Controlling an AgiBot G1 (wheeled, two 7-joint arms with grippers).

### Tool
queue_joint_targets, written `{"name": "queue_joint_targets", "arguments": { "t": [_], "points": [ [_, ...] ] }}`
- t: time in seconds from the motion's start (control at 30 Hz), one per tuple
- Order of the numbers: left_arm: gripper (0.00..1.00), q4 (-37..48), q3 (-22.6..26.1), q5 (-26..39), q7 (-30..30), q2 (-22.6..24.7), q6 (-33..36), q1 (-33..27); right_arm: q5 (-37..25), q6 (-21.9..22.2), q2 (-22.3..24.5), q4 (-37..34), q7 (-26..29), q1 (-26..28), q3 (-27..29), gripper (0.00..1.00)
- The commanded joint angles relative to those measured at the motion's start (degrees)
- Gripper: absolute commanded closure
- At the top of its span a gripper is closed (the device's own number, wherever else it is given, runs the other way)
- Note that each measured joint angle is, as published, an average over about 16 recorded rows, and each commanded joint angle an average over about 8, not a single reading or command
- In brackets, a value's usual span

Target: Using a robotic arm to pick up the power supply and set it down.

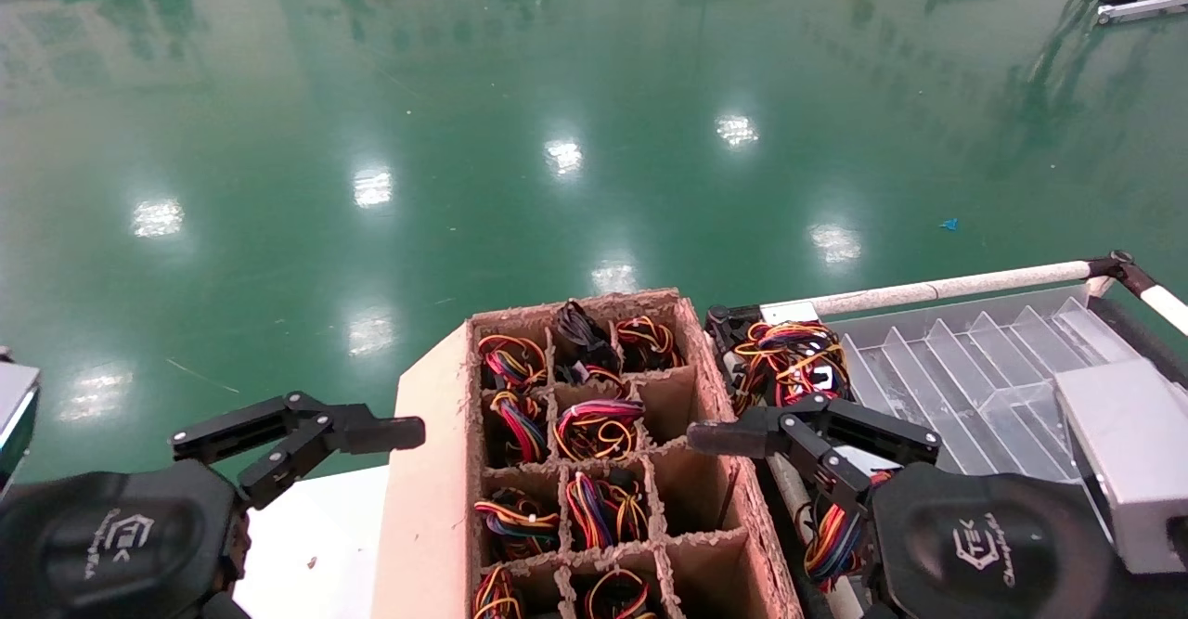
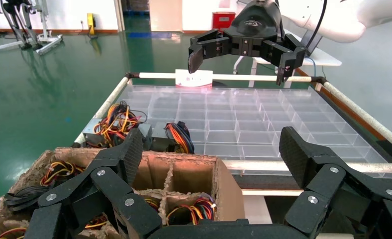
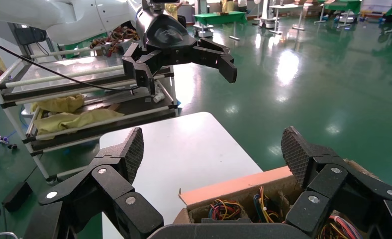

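Observation:
The power supply sits in the box's far corner cell with cardboard sides close around it. My right gripper should grab it next by its wire bundle on top [image 1: 648, 341].
A brown cardboard box [image 1: 427, 470] with a grid of cells holds several power supplies, each under a coil of red, yellow, orange and black wires [image 1: 594, 429]. Its right column of cells is bare but for the far one. One silver-grey power supply [image 1: 789, 364] lies on the near end of the clear tray, also in the left wrist view [image 2: 113, 124]. A second one [image 1: 835, 531] lies partly under my right wrist. My right gripper [image 1: 812, 433] hangs open between the box's right wall and these two, holding nothing. My left gripper [image 1: 297, 433] is open and empty at the box's left, above the white table.
The clear divided tray [image 1: 974, 378] stretches to the right inside white rails [image 1: 956, 285]. The white table [image 1: 316, 526] lies left of the cardboard box. A cart with yellow cloths [image 3: 69, 119] stands beyond the left arm.

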Motion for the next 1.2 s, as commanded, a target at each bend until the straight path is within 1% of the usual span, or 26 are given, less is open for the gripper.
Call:
{"name": "queue_joint_targets", "arguments": {
  "t": [0.03, 0.43, 0.47, 0.7, 0.73, 1.2],
  "points": [
    [0.0, 0.0, 0.0, 0.0, 0.0, 0.0, 0.0, 0.0, 0.0, 0.0, 0.0, 0.0, 0.0, 0.0, 0.0, 0.0],
    [0.0, 0.0, 0.0, 0.0, 0.0, 0.0, 0.0, 0.0, 0.0, 0.0, 0.0, 0.0, 0.0, 0.0, 0.0, 0.0],
    [0.08, 0.0, 0.0, 0.0, 0.0, 0.0, 0.0, 0.0, 0.0, 0.0, 0.0, 0.0, 0.0, 0.0, 0.0, 0.0],
    [0.96, 0.0, 0.0, 0.0, 0.0, 0.0, 0.0, 0.0, 0.0, 0.0, 0.0, 0.0, 0.0, 0.0, 0.0, 0.0],
    [1.0, 0.0, 0.0, 0.0, 0.0, 0.0, 0.0, 0.0, 0.0, 0.0, 0.0, 0.0, 0.0, 0.0, 0.0, 0.0],
    [1.0, 0.0, 0.0, 0.0, 0.0, 0.0, 0.0, 0.0, 0.0, 0.0, 0.0, 0.0, 0.0, 0.0, 0.0, 0.0]
  ]
}}
